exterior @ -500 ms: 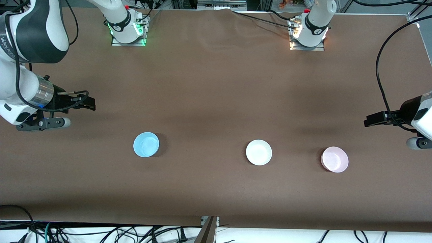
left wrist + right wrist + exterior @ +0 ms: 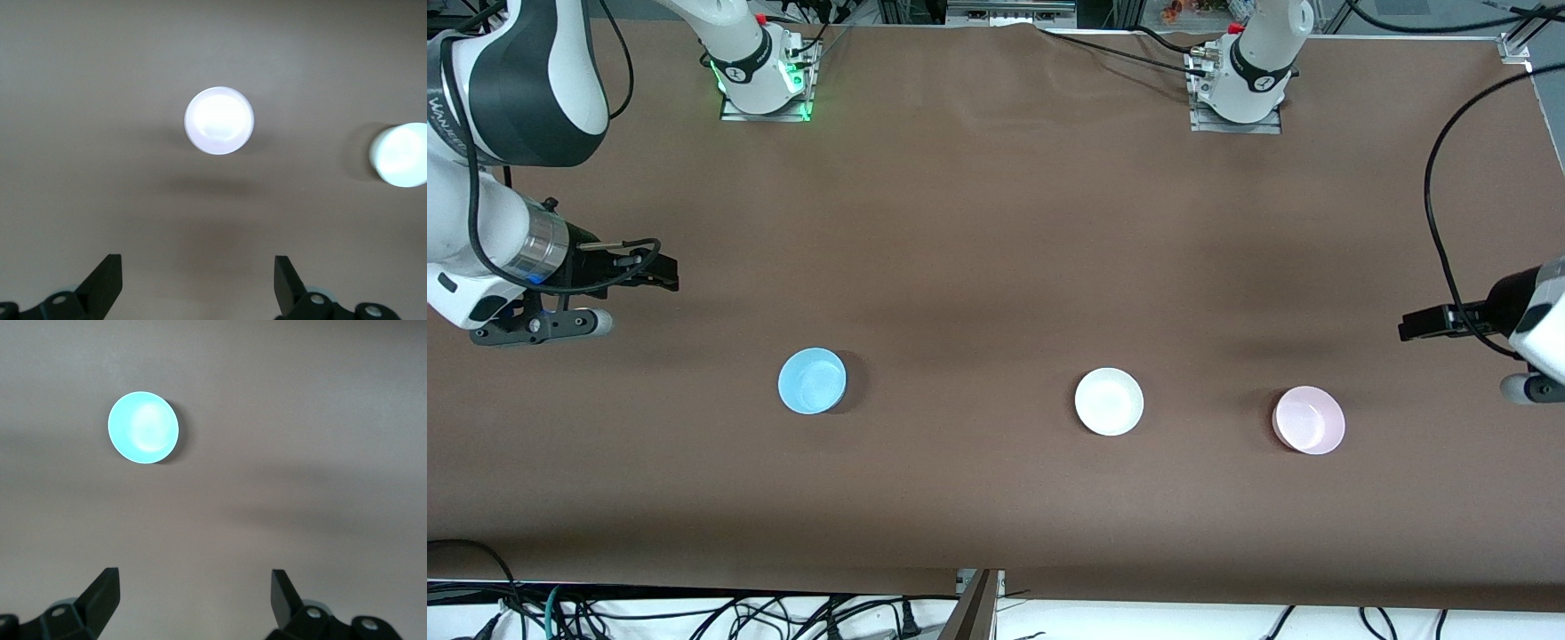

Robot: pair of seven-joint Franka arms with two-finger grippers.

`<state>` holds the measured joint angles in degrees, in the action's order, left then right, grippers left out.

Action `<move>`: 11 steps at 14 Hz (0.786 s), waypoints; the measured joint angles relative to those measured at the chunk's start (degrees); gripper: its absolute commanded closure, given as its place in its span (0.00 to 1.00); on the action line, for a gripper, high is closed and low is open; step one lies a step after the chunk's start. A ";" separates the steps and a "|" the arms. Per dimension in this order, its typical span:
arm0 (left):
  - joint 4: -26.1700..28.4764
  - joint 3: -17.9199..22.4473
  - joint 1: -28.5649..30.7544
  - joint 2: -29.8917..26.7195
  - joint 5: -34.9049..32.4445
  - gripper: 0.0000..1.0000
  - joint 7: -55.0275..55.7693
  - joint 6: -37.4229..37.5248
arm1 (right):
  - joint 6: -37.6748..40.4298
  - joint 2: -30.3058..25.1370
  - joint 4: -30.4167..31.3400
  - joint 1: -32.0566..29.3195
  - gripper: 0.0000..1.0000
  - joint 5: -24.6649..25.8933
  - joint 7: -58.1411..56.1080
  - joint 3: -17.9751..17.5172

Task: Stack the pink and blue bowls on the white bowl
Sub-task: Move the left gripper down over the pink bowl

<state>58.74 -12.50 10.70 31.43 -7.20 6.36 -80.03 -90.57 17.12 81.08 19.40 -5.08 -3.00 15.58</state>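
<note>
The pink bowl needs to be stacked on the white bowl [image 2: 1109, 402]. I should next grip the pink bowl by its rim with my left gripper.
Three small shallow bowls sit apart in a row on the brown table. The light blue bowl [image 2: 812, 380] is toward the right arm's end, the white bowl [image 2: 1109, 402] is in the middle, and the pale pink bowl [image 2: 1309, 420] is toward the left arm's end. My left gripper [image 2: 1409, 324] hangs open and empty over bare table beside the pink bowl. Its wrist view shows the pink bowl [image 2: 219, 121] and the white bowl [image 2: 400, 155] ahead of the open gripper [image 2: 198, 280]. My right gripper [image 2: 663, 273] is open and empty over bare table beside the blue bowl [image 2: 143, 427].
The two arm bases [image 2: 763, 84] [image 2: 1238, 89] stand at the table's edge farthest from the front camera. A black cable [image 2: 1436, 222] loops over the table by the left arm. Cables lie below the table's front edge [image 2: 694, 613].
My left gripper has drawn back slightly toward the left arm's end of the table. The light at the left arm's base has gone out. The bowls and right arm have not moved.
</note>
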 measured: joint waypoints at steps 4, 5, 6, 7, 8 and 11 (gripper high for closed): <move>2.53 0.69 2.35 8.52 -0.04 0.00 -0.48 -10.14 | 0.00 0.00 0.00 0.00 0.00 0.00 0.00 0.00; 4.17 0.70 2.55 10.35 -0.04 0.00 -0.53 -14.35 | 0.00 0.00 -0.01 0.00 0.00 0.00 0.00 0.00; 6.11 0.69 2.57 11.71 -0.04 0.00 -0.55 -18.56 | 0.00 0.00 -0.01 0.00 0.00 0.00 0.00 0.00; 8.19 0.67 2.47 12.72 -0.06 0.00 -0.55 -22.55 | 0.00 0.00 -0.01 0.00 0.00 0.00 0.00 0.00; 10.10 0.65 2.38 13.59 -0.15 0.00 -0.55 -26.15 | 0.00 0.00 0.00 0.00 0.00 -0.01 0.00 0.00; 12.40 0.73 2.58 16.29 -0.68 0.00 -0.55 -30.59 | 0.00 0.00 0.00 0.00 0.00 -0.01 0.00 0.00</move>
<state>71.14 -11.77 13.28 47.72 -7.88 5.81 -110.61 -90.57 17.12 81.08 19.40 -5.09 -3.00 15.58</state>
